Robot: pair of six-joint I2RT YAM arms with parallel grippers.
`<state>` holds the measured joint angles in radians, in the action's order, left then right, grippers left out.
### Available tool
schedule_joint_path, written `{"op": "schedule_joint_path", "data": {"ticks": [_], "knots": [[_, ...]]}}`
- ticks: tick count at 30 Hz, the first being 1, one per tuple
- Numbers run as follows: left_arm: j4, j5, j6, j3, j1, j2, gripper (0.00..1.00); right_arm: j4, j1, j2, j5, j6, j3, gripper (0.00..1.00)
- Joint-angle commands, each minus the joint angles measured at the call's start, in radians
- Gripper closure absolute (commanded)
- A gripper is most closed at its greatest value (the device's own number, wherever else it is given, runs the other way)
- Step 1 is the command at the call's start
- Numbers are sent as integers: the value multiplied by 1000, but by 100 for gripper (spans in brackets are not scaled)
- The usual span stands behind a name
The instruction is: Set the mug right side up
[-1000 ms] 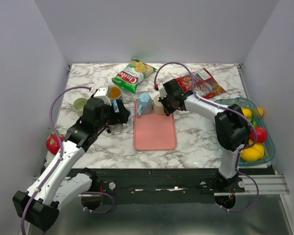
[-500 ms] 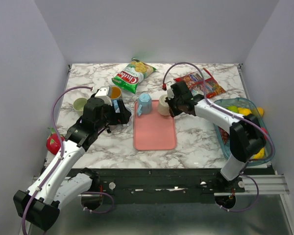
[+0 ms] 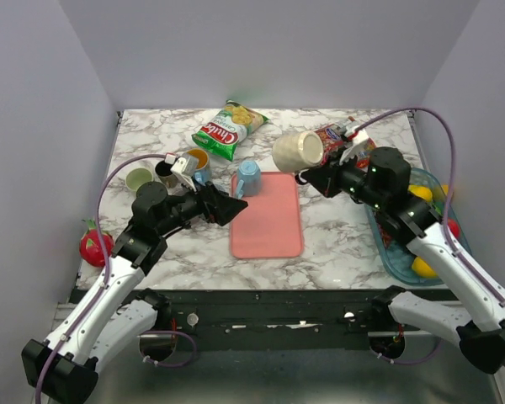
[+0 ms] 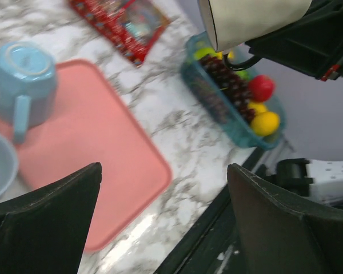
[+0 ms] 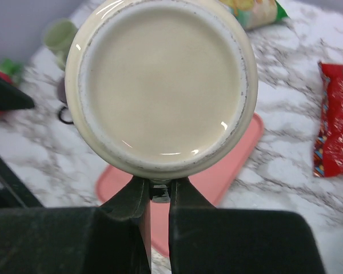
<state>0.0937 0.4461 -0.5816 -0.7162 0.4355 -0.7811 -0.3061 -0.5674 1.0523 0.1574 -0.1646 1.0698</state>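
Note:
My left gripper grips the cream mug's handle at the end by the mug's opening next, opposite the base-side hold, to set the mug right side up.
A cream mug point(image 3: 296, 151) hangs in the air above the far right corner of the pink tray point(image 3: 267, 220). It lies on its side, mouth pointing left in the top view. Its flat base point(image 5: 160, 85) faces the right wrist camera. My right gripper point(image 3: 318, 175) is shut on the mug's handle, fingers point(image 5: 131, 200) pinched just under the base. A light blue mug point(image 3: 247, 178) stands upside down on the tray's far left corner, base up point(image 4: 23, 74). My left gripper point(image 3: 230, 208) is open and holds nothing, over the tray's left edge.
A green chips bag point(image 3: 228, 128) lies at the back. A red snack packet point(image 3: 353, 145) sits behind the right arm. A teal basket of fruit point(image 3: 397, 244) is at the right. Small cups point(image 3: 138, 178) and a bowl point(image 4: 0, 165) stand left of the tray.
My right arm has lifted the cream mug off the tray's far edge, up and to the right, tipping it on its side. My left gripper has swung right to the tray.

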Motion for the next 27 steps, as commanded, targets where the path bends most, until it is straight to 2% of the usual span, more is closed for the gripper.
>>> {"op": "schedule_joint_path", "data": {"ticks": [1,8,15,23,26,27], "knots": [[-371,172,-153,38,48,39,1,228,0,-115,180,-243,1,99],[-515,121,-170,8,172,0,1,450,-15,-186,316,-467,-36,99],[-699,20,-205,-14,267,-58,1,576,-48,-196,378,-552,-56,99],[-684,-118,-149,-111,391,-175,1,645,-81,-196,412,-579,-87,99],[-710,-148,-158,-112,407,-187,5,638,-83,-204,410,-575,-97,99],[-721,-156,-162,-112,410,-190,9,634,-83,-207,412,-570,-99,99]]}}
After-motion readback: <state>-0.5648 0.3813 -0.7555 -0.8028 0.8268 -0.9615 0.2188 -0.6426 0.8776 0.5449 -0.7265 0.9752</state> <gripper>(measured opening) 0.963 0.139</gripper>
